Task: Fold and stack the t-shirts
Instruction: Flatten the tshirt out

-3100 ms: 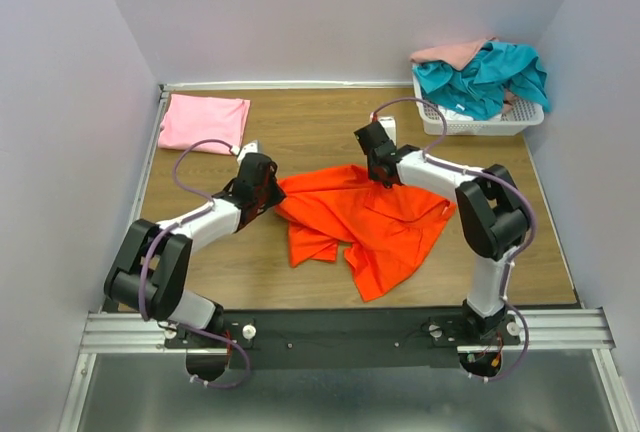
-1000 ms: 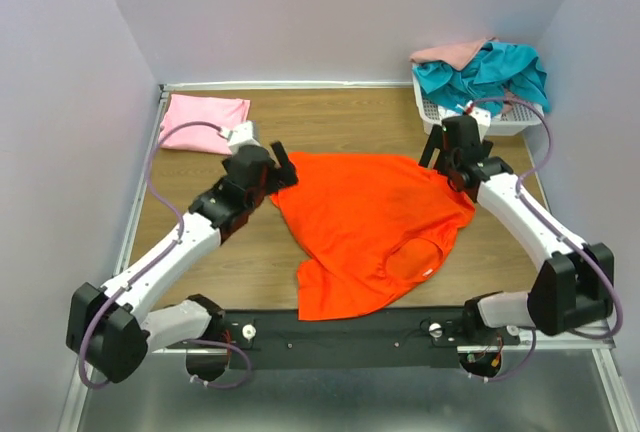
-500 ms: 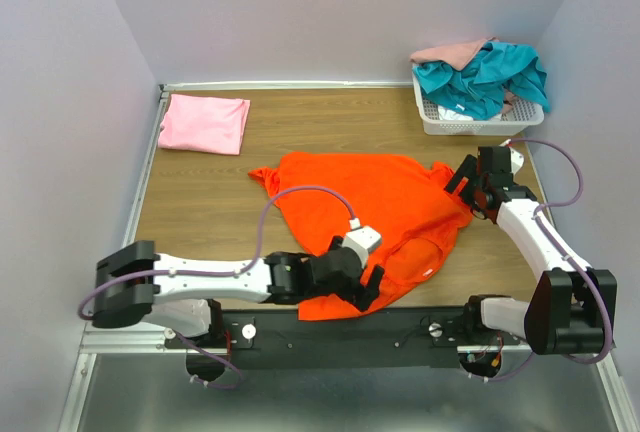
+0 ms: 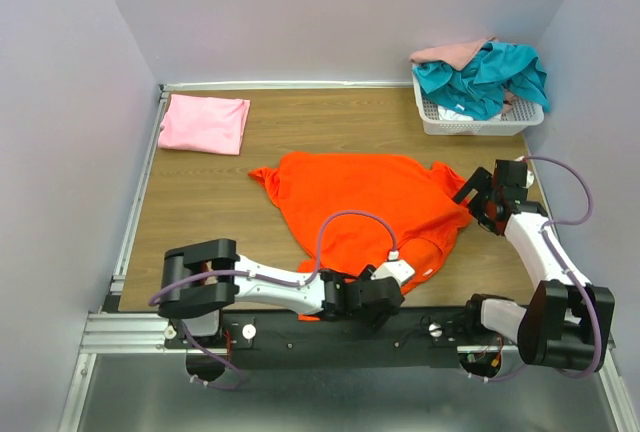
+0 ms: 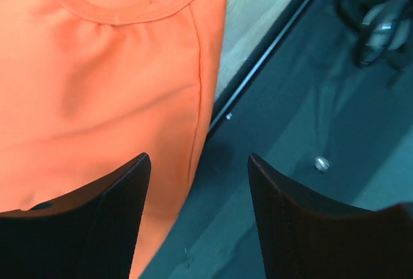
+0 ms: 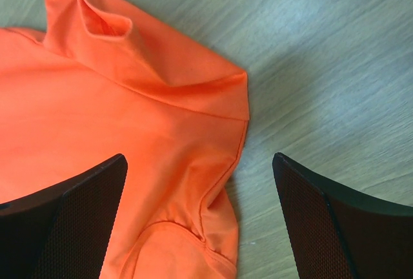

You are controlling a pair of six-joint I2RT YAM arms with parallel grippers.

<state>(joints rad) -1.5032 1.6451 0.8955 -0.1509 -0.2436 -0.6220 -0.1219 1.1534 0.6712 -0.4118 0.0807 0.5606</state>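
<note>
My right gripper should take the orange t-shirt by its shoulder edge beside the sleeve seam next. Then the t-shirt's body can spread flat for folding.
The bright orange t-shirt (image 4: 360, 202) lies spread out on the wooden table, its near edge reaching the table's front. My left gripper (image 4: 372, 302) hovers low over that near edge. In the left wrist view its jaws (image 5: 197, 157) stand apart astride the shirt's shoulder edge, beside the collar, and the dark rail, with nothing pinched. My right gripper (image 4: 472, 197) is open just above the shirt's right sleeve (image 6: 148, 79) and grips nothing. A folded light pink t-shirt (image 4: 205, 122) lies at the far left. Teal (image 4: 490, 77) and peach-pink (image 4: 452, 52) t-shirts are heaped in the basket.
A white mesh basket (image 4: 480, 124) stands at the far right corner. Purple walls close in the table on three sides. A black rail (image 5: 303, 130) with screws runs along the near edge, where both arm bases are mounted.
My left arm has swung from the shirt's far left corner down to its near edge, and its jaws have widened. My right arm drew back to the shirt's right side. The shirt lies flatter.
</note>
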